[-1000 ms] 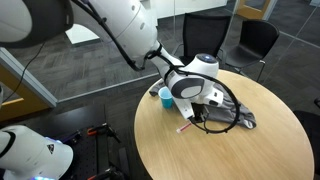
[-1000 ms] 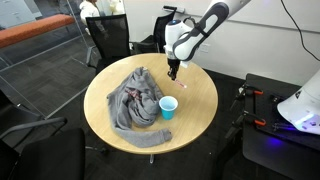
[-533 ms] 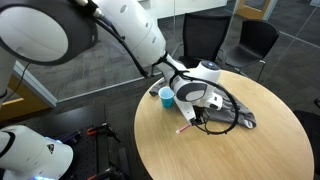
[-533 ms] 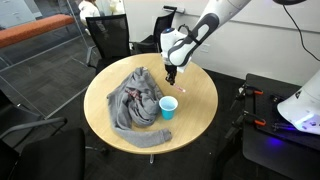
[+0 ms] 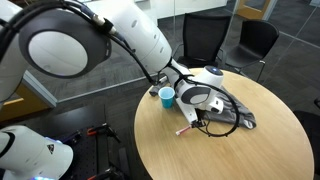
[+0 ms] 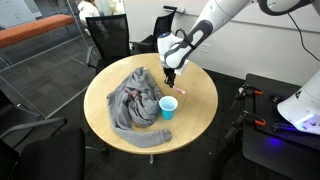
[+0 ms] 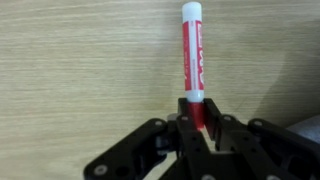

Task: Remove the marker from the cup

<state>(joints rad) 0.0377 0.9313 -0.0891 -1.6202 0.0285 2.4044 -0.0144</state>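
Observation:
The red marker is held low over the wooden table beside the cup and would come to rest there, so my gripper should open its fingers next.
The red marker [image 7: 193, 60] is held low over the wooden table [image 7: 80, 60], its near end between my fingers. My gripper [image 7: 197, 118] is shut on it. In an exterior view the marker [image 5: 184, 129] shows as a small pink stick just below my gripper [image 5: 197, 120]. The light blue cup [image 5: 166, 95] stands upright beside the gripper, with no marker in it. In an exterior view the cup [image 6: 168, 107] stands in front of my gripper [image 6: 170, 79], and the marker [image 6: 181, 94] sticks out from the gripper to the right.
A crumpled grey cloth [image 6: 130, 100] covers much of the round table [image 6: 200, 105]; it also shows behind the gripper [image 5: 238, 118]. Office chairs [image 5: 255, 40] stand around the table. Black robot cables hang by the gripper.
My gripper has come down toward the table, and the arm's upper links have swung closer to the camera. The marker stays between my fingers.

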